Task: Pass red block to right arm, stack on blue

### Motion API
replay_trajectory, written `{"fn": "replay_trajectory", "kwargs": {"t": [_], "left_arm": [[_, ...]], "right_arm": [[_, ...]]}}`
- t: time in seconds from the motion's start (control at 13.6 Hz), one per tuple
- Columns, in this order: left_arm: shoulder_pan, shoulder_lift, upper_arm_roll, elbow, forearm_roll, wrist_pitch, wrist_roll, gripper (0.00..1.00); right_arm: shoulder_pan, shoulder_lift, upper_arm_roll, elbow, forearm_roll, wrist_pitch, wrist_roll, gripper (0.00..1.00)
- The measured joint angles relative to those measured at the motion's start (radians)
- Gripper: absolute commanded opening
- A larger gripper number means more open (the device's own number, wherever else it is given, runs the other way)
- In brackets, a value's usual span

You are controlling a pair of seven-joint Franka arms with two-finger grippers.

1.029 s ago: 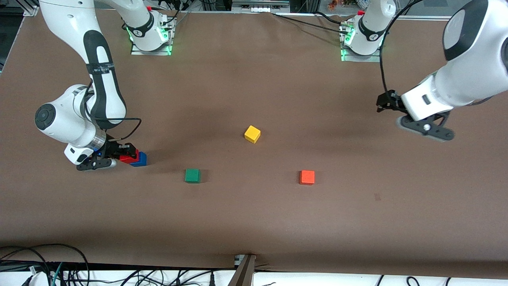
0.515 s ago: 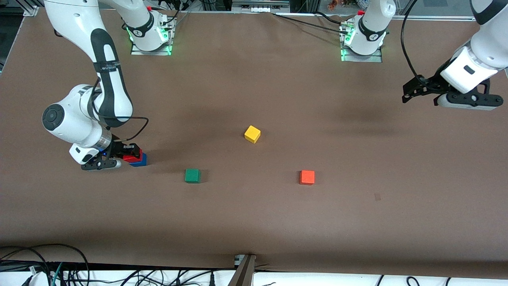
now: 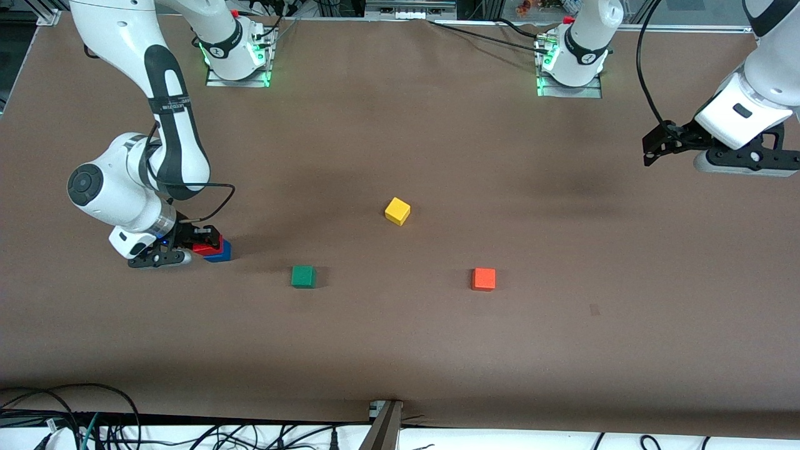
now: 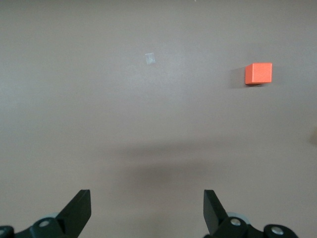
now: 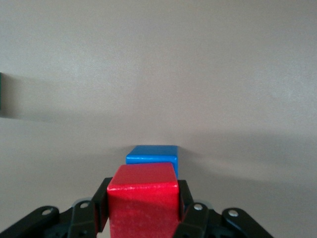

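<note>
The red block [image 3: 207, 247] is low over the blue cube [image 3: 221, 252] in the front view, so the block would stay stacked. My right gripper should open now.
The red block [image 5: 143, 196] sits clamped between the black fingers of my right gripper [image 5: 143, 203], which is shut on it. In the front view that gripper [image 3: 201, 240] hangs low at the right arm's end of the table, with the red block [image 3: 206, 247] partly over the blue cube [image 3: 221, 252]. The blue cube [image 5: 152, 154] rests on the table, just past the red block in the right wrist view; whether the two touch I cannot tell. My left gripper [image 4: 147, 208] is open and empty, raised over bare table at the left arm's end [image 3: 662, 147].
A yellow cube [image 3: 397, 210] lies mid-table. A green cube [image 3: 303, 276] and an orange cube [image 3: 484, 279] lie nearer the front camera; the orange cube [image 4: 258, 74] also shows in the left wrist view. Cables run along the table's near edge.
My left arm has swung up and away toward its own end of the table, gripper still open. The right gripper has shifted slightly with the red block over the blue cube.
</note>
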Motion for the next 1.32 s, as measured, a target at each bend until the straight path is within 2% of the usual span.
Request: {"fn": "replay_trajectory", "kwargs": {"t": [0.29,0.81,0.88,0.96,1.03,1.32], "left_arm": [[0.004,0.036,0.005,0.027,-0.007,0.0,0.0,1.0],[0.005,0.04,0.005,0.035,-0.008,-0.008,0.0,1.0],[0.005,0.04,0.005,0.035,-0.008,-0.008,0.0,1.0],[0.005,0.04,0.005,0.036,-0.008,-0.008,0.0,1.0],[0.005,0.04,0.005,0.037,-0.008,-0.009,0.0,1.0],[0.004,0.04,0.003,0.038,-0.008,-0.009,0.0,1.0]], "right_arm": [[-0.003,0.003,0.0,0.003,-0.002,0.005,0.0,0.0],[-0.004,0.011,-0.001,0.013,-0.002,0.006,0.022,0.0],[-0.004,0.011,-0.001,0.013,-0.002,0.006,0.024,0.35],[-0.004,0.011,-0.001,0.013,-0.002,0.006,0.025,0.84],[-0.004,0.011,-0.001,0.013,-0.002,0.006,0.033,1.0],[0.002,0.012,-0.001,0.022,-0.003,0.002,0.068,1.0]]}}
